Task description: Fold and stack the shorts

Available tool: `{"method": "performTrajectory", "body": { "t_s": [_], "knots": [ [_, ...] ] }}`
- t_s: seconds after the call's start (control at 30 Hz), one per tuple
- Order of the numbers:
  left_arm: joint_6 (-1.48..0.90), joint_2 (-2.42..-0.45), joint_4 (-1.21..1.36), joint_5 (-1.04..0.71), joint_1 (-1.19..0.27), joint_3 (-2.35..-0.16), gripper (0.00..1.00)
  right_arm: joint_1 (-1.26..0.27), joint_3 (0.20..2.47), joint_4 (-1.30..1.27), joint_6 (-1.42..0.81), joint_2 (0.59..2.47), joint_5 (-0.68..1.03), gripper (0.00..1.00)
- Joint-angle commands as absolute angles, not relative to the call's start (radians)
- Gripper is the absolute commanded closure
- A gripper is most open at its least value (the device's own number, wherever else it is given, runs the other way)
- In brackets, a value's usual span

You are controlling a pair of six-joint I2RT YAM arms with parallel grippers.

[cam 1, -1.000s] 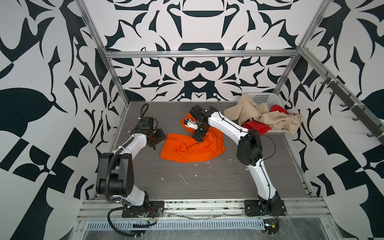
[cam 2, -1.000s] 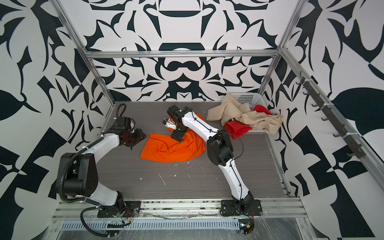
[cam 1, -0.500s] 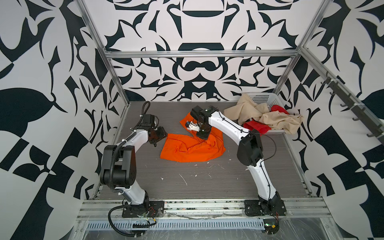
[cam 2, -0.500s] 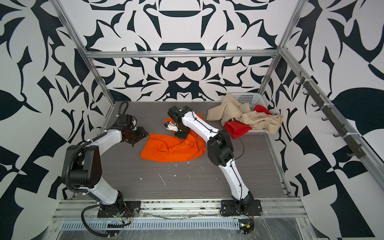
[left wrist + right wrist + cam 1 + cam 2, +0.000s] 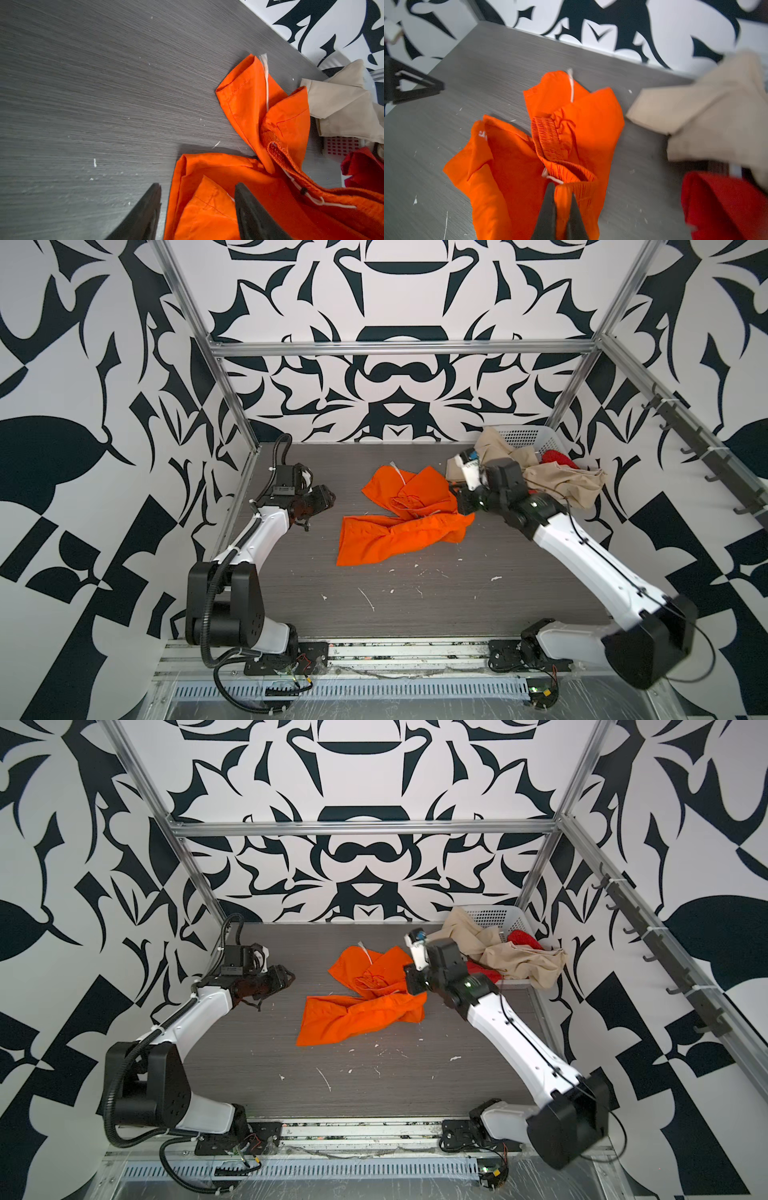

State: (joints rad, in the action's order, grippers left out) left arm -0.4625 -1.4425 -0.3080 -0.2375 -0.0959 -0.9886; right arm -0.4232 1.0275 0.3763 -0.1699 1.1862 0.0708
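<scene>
My left gripper grabs the orange shorts by the leg edge (image 5: 341,541) (image 5: 174,195) opposite the waistband next, to stretch them out for folding.
The orange shorts (image 5: 399,526) (image 5: 357,1011) lie crumpled mid-table, white drawstring (image 5: 266,83) showing. My right gripper (image 5: 461,506) (image 5: 413,986) (image 5: 562,193) is shut on a fold of their ribbed waistband at the right edge of the heap. My left gripper (image 5: 328,497) (image 5: 286,979) (image 5: 198,195) hangs open to the left of the heap, apart from it, with nothing between its fingers. The beige shorts (image 5: 561,485) (image 5: 716,114) and red shorts (image 5: 557,458) (image 5: 726,203) spill from the basket at the back right.
A white perforated basket (image 5: 528,437) (image 5: 490,915) stands in the back right corner against the wall. Small white flecks (image 5: 368,599) dot the grey table in front of the orange heap. Patterned walls and metal frame bars close in three sides.
My right gripper closed on the orange waistband and moved right toward the basket, pulling the cloth with it. The left arm shifted slightly and stays open.
</scene>
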Motion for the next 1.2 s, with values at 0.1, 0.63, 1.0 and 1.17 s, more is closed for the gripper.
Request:
{"method": "performTrajectory", "body": {
  "t_s": [0.1, 0.63, 1.0, 1.17],
  "knots": [
    [-0.528, -1.391, -0.358, -0.257, -0.185, -0.902, 0.40, -0.429, 0.586, 0.241, -0.736, 0.930, -0.090, 1.00],
    [-0.684, -1.587, -0.342, -0.260, -0.298, -0.960, 0.42, -0.428, 0.446, 0.353, -0.901, 0.798, -0.158, 1.00],
    [-0.670, -1.773, -0.271, -0.266, -0.297, -1.074, 0.49, -0.423, 0.494, 0.288, -0.827, 0.932, -0.074, 1.00],
    [-0.647, -1.826, -0.267, -0.250, -0.296, -1.114, 0.55, -0.420, 0.493, 0.288, -0.814, 0.925, -0.078, 1.00]
  ]
}}
